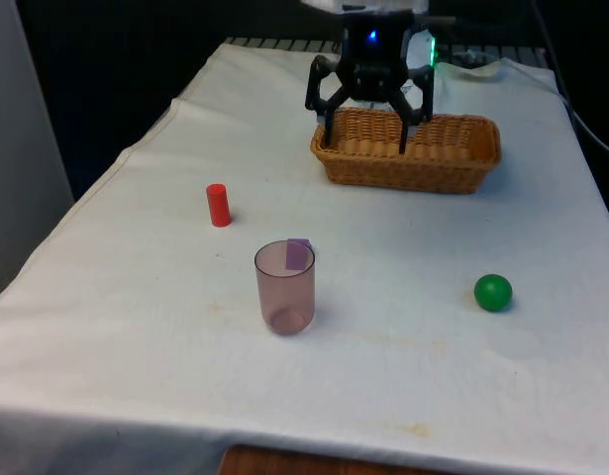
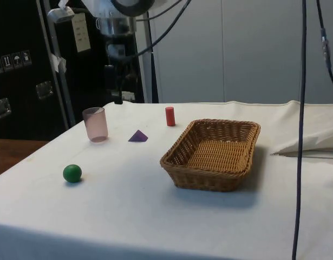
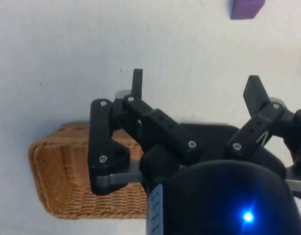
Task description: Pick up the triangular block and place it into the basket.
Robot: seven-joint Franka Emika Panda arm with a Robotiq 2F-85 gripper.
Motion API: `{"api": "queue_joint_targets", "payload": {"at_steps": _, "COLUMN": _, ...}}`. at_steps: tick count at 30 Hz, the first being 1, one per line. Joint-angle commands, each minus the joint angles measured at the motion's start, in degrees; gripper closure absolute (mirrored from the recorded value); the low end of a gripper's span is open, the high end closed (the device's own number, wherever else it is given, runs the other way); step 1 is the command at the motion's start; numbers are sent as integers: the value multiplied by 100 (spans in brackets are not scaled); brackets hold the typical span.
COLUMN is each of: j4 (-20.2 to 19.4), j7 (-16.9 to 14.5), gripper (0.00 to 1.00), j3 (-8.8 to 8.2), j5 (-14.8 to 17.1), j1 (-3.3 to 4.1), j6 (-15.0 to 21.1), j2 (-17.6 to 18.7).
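Observation:
The triangular block has to go in the basket [image 1: 453, 148], so my gripper should grab the long sides of the triangular block [image 1: 298, 254] next.
The triangular block [image 2: 137, 136] is small and purple and lies on the white cloth between the pink cup and the basket. In the front view the triangular block [image 1: 298, 254] shows partly through the cup, and it appears again in the wrist view [image 3: 246, 8]. The wicker basket [image 1: 477, 158] sits near the far end of the table, also seen from the side [image 2: 212, 151] and from the wrist [image 3: 67, 176]. My gripper [image 1: 365, 143] hangs high above the cloth by the basket's edge, open with nothing between its fingers [image 3: 137, 83]. From the side, the gripper [image 2: 118, 92] is well above the table.
A translucent pink cup [image 1: 284, 287] stands in front of the block. A red cylinder [image 1: 218, 205] stands upright towards the front view's left. A green ball [image 1: 493, 292] rests towards the front view's right. The cloth's edges fall away on both sides.

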Motion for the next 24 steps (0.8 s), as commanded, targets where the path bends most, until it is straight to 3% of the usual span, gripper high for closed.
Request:
{"api": "queue_joint_targets", "payload": {"at_steps": 1, "j4": -29, "j7": -80, "gripper": 0, "j3": 17, "j5": 69, "j1": -40, "j6": 132, "j2": 40}}
{"api": "queue_joint_targets", "payload": {"at_steps": 2, "j4": 0, "j7": 0, "gripper": 0, "j3": 0, "j5": 0, "j1": 0, "j6": 0, "j2": 0}}
{"api": "queue_joint_targets", "payload": {"at_steps": 3, "j4": -29, "j7": -92, "gripper": 0, "j3": 6, "j5": 69, "j1": -46, "j6": 178, "j2": 69}}
{"api": "queue_joint_targets", "payload": {"at_steps": 8, "j4": -34, "j7": -327, "gripper": 0, "j3": -74, "j5": 166, "j1": -103, "j6": 315, "j2": 206}}
{"api": "queue_joint_targets", "payload": {"at_steps": 9, "j4": -40, "j7": -384, "gripper": 0, "j3": -92, "j5": 201, "j1": -103, "j6": 321, "j2": 212}}
{"api": "queue_joint_targets", "payload": {"at_steps": 10, "j4": -11, "j7": -281, "gripper": 0, "j3": -138, "j5": 115, "j1": -46, "j6": 275, "j2": 229}}
{"api": "queue_joint_targets", "payload": {"at_steps": 11, "j4": -40, "j7": -441, "gripper": 0, "j3": -115, "j5": 229, "j1": -103, "j6": 321, "j2": 218}}
{"api": "queue_joint_targets", "payload": {"at_steps": 19, "j4": -11, "j7": -911, "gripper": 0, "j3": -252, "j5": 470, "j1": -132, "j6": 344, "j2": 355}}
{"api": "queue_joint_targets", "payload": {"at_steps": 20, "j4": -29, "j7": -819, "gripper": 0, "j3": -315, "j5": 384, "j1": -69, "j6": 286, "j2": 315}}
{"api": "queue_joint_targets", "payload": {"at_steps": 21, "j4": 23, "j7": -1008, "gripper": 0, "j3": -281, "j5": 533, "j1": -132, "j6": 361, "j2": 418}}
{"api": "queue_joint_targets", "payload": {"at_steps": 24, "j4": 138, "j7": -1134, "gripper": 0, "j3": -304, "j5": 625, "j1": -143, "j6": 378, "j2": 567}}
